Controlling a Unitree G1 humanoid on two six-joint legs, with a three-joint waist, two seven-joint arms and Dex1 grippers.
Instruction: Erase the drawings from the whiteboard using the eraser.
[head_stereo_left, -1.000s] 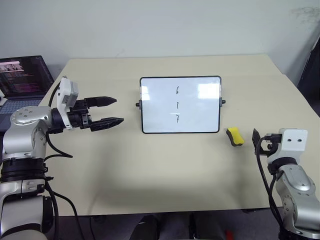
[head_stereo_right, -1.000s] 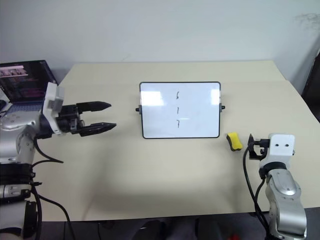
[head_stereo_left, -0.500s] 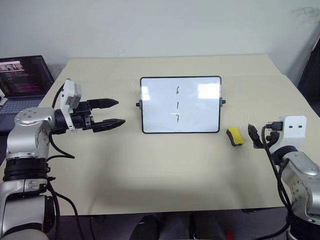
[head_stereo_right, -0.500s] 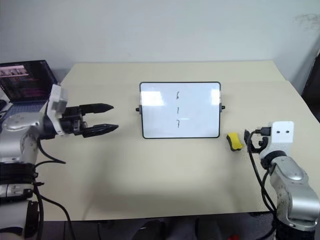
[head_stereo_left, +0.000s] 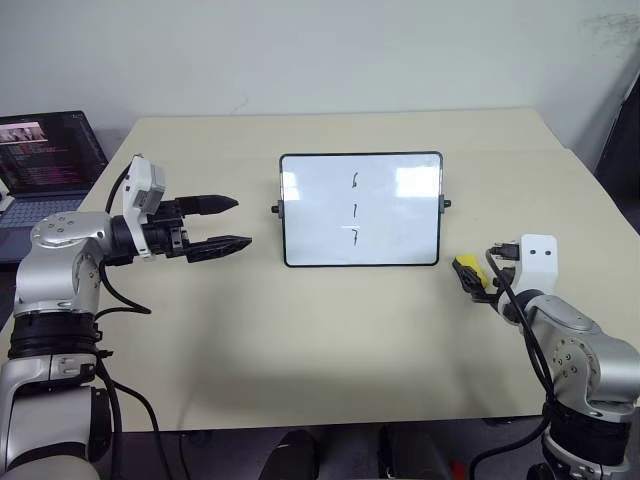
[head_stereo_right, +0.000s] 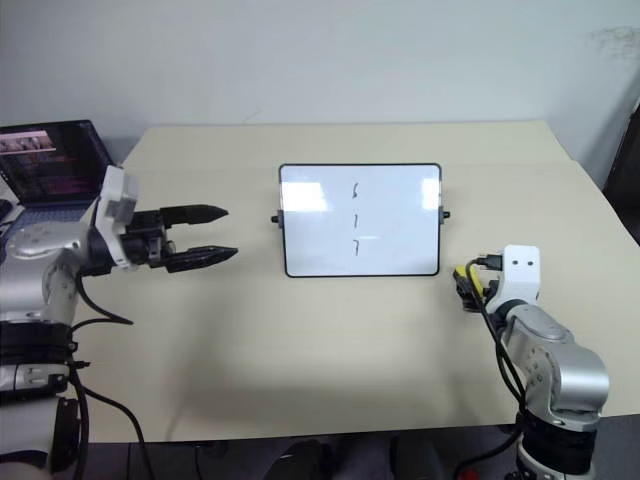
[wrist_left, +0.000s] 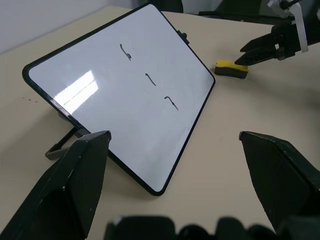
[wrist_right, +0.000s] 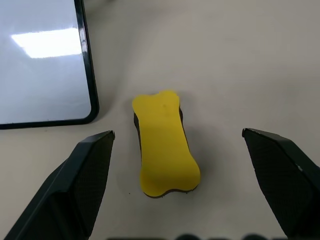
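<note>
I am not ready to close yet: my right gripper's fingers are above the yellow eraser (wrist_right: 165, 150) and would miss the eraser if I closed now. I need to move my right gripper about 3 cm toward the whiteboard and lower it about 2 cm first, then close it on the eraser.
The whiteboard (head_stereo_left: 361, 209) stands propped at mid-table, with the drawings (head_stereo_left: 356, 210) as three short dark strokes in a column near its centre. The yellow eraser (wrist_right: 165, 150) lies flat on the table just off the board's lower right corner. My right gripper (wrist_right: 178, 132) is open and tilted down over it, both fingers still higher than the eraser and neither touching. The eraser (head_stereo_left: 466, 270) is partly hidden behind that gripper (head_stereo_left: 480, 278) in the head views. My left gripper (head_stereo_left: 241, 222) is open and empty, level, and left of the board.
The beige table (head_stereo_left: 300, 330) carries nothing else. An open laptop (head_stereo_left: 45, 160) with a lit screen sits off the table's far left edge. A small black knob (head_stereo_left: 276, 210) sticks out from the board's left side, toward my left gripper.
My right gripper has tipped downward and moved left and forward, from beside the eraser to over it. The left gripper, the board and the eraser have stayed where they were.
</note>
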